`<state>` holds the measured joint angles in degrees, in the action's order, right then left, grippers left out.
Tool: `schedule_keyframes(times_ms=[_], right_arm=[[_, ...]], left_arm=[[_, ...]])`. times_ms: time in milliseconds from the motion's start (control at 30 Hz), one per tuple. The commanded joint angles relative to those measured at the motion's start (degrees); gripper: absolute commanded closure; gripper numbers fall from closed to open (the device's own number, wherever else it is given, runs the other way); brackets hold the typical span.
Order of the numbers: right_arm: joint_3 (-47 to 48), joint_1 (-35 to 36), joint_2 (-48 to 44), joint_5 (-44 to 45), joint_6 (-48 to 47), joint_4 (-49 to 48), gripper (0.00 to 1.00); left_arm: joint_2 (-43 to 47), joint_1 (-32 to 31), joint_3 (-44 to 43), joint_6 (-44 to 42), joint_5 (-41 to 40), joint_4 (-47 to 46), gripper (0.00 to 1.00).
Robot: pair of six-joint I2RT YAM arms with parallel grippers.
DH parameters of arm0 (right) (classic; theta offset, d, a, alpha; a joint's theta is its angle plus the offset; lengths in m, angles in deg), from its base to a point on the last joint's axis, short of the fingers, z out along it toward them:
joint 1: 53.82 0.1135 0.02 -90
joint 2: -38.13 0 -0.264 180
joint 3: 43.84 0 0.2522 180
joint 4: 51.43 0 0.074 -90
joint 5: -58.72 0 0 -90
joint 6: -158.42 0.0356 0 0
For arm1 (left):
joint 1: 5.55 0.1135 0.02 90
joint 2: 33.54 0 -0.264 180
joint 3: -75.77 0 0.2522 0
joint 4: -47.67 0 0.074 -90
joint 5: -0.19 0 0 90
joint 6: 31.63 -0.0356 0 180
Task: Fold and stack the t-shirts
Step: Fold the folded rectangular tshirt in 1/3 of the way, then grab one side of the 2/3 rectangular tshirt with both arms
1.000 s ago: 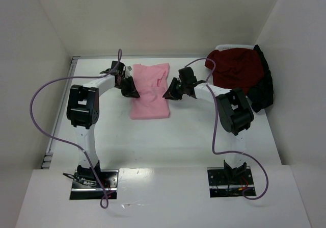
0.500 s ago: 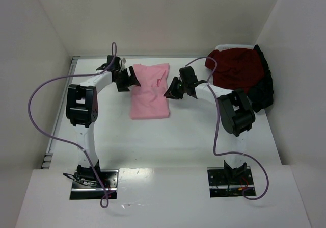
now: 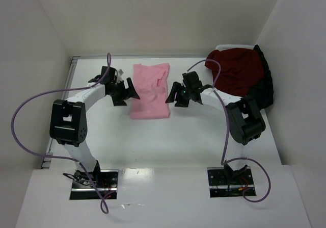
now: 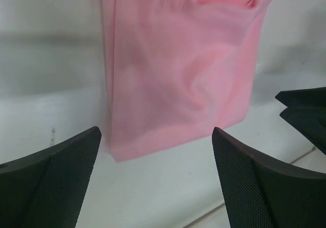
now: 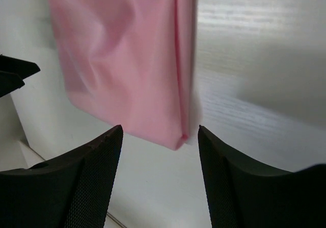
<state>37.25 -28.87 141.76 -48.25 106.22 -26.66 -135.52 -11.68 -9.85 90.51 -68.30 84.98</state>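
Next, my left gripper grabs the light pink t-shirt's near-edge corner (image 3: 132, 117) (image 4: 118, 153), opposite the right gripper's corner, to fold that edge over.
A light pink t-shirt (image 3: 149, 91) lies folded into a narrow strip at the middle back of the table, also seen in the left wrist view (image 4: 178, 70) and the right wrist view (image 5: 127, 65). My left gripper (image 3: 130, 94) hangs open just off its left edge, nothing between the fingers (image 4: 61, 177). My right gripper (image 3: 171, 96) is open beside the shirt's right edge, empty too, fingers (image 5: 91, 182) apart. A dark red t-shirt (image 3: 235, 71) lies heaped over a black one (image 3: 264, 87) at the back right.
White walls close in the table on the left, back and right. A white bin rim (image 3: 232, 47) shows behind the dark red heap. Purple cables (image 3: 30, 105) loop off both arms. A raised front ledge (image 3: 163, 187) carries the arm bases.
Both grippers have opened and let go of the pink shirt, then drawn back off its edges, the left one to the left and nearer, the right one slightly right. The shirt stays folded.
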Motion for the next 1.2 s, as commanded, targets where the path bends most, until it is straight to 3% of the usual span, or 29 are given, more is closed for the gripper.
schedule_keyframes(times_ms=[0,133,300,467,567,733,933,1167], right_arm=[[-3.8,1.5,-1.2,-0.8,-2.6,3.7,0.33],[-6.7,2.6,-1.2,-1.3,-2.6,1.2,0.33],[-6.0,3.9,0.7,-1.8,-2.0,0.1,0.33],[-4.1,4.4,2.6,-1.8,-2.0,0.1,0.38],[-4.0,4.4,3.2,-1.8,-1.4,0.1,0.46],[-4.0,4.4,3.7,0.2,-0.4,-0.5,0.48],[-2.9,4.4,4.9,0.7,0.9,-1.1,0.55],[-1.8,4.4,6.7,0.0,2.8,-2.2,0.72]], left_arm=[[2.0,-1.0,4.7,3.3,2.4,0.7,0.03],[3.5,-1.0,10.4,5.8,2.9,-2.3,0.05],[2.9,-1.0,11.6,6.4,2.9,-2.9,0.10],[1.0,-1.0,11.6,5.7,2.9,-3.6,0.20],[-0.2,-1.0,12.3,5.2,3.4,-4.1,0.22],[-0.2,-1.0,13.6,5.2,3.4,-5.4,0.24],[-2.0,-1.0,14.2,5.2,4.0,-5.9,0.42],[-4.4,-1.0,13.7,3.5,5.6,-6.5,0.61]])
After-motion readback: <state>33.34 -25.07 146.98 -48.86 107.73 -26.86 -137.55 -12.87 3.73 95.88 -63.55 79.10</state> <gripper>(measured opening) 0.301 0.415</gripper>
